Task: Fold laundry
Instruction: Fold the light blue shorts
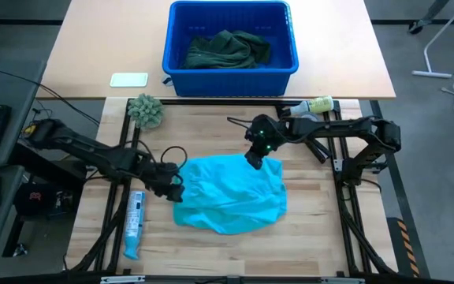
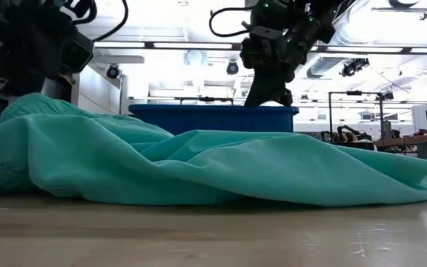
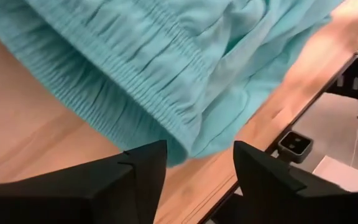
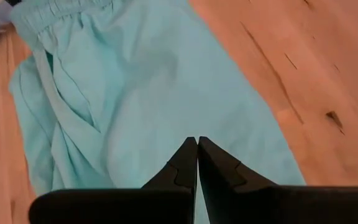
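Observation:
The left gripper next pinches the end of the elastic band, where its gathered edge stands up, to fold the garment (image 1: 231,197) (image 3: 229,74), which lies slack and crumpled.
A turquoise garment (image 1: 231,193) lies crumpled on the wooden table (image 1: 314,237), its folds rising in soft ridges (image 2: 199,167). My left gripper (image 1: 173,188) stands open at the garment's left edge. The gathered elastic band (image 3: 135,93) ends just beyond the gap between its fingers (image 3: 197,162), and nothing is clamped between them. My right gripper (image 1: 254,160) is shut and hovers over the garment's far right part (image 4: 197,142), raised clear of the cloth in the low view (image 2: 267,96).
A blue bin (image 1: 286,63) with dark green garments (image 1: 227,49) stands on the far table. A grey-green potted plant (image 1: 145,110) sits at the far left and a yellowish bottle (image 1: 314,105) at the far right. A blue-and-white tube (image 1: 135,221) lies at the near left.

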Action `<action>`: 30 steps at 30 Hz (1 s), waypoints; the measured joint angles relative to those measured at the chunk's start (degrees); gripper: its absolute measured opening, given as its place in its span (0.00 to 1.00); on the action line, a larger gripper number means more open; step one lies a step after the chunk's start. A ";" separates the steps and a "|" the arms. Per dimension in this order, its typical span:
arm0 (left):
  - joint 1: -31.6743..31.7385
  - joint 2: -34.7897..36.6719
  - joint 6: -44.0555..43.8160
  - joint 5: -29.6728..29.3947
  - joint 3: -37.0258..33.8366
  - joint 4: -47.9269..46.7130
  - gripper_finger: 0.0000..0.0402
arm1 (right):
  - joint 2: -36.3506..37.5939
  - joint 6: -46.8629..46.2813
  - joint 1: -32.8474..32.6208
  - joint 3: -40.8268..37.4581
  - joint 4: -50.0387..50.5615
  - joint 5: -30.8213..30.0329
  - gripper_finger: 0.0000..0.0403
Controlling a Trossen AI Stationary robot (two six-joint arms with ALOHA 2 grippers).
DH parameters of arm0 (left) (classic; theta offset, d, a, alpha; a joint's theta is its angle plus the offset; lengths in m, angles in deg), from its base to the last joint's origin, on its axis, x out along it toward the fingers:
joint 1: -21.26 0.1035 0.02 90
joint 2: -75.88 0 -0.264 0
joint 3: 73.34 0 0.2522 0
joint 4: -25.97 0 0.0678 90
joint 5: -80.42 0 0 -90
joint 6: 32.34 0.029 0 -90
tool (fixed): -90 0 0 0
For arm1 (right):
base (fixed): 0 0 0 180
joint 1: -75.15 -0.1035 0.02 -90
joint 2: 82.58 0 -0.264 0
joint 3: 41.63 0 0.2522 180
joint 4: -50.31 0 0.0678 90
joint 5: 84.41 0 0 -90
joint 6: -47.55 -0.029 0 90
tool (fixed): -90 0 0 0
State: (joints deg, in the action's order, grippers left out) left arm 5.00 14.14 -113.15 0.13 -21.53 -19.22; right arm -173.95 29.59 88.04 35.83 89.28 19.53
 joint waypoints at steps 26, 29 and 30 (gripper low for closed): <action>-2.18 1.29 -8.09 2.55 0.04 16.29 0.00 | 0.00 0.32 0.00 0.00 7.84 0.59 0.00; -3.11 3.51 -8.10 3.70 0.07 16.18 0.00 | 0.00 0.18 0.02 0.00 8.08 7.72 0.00; -3.38 3.90 -8.05 4.06 0.07 15.27 0.00 | 0.01 -0.15 -0.36 0.00 7.99 10.92 0.00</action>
State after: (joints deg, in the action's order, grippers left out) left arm 1.63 18.05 -121.20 4.19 -21.47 -3.94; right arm -173.94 29.44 87.68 35.83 97.28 30.45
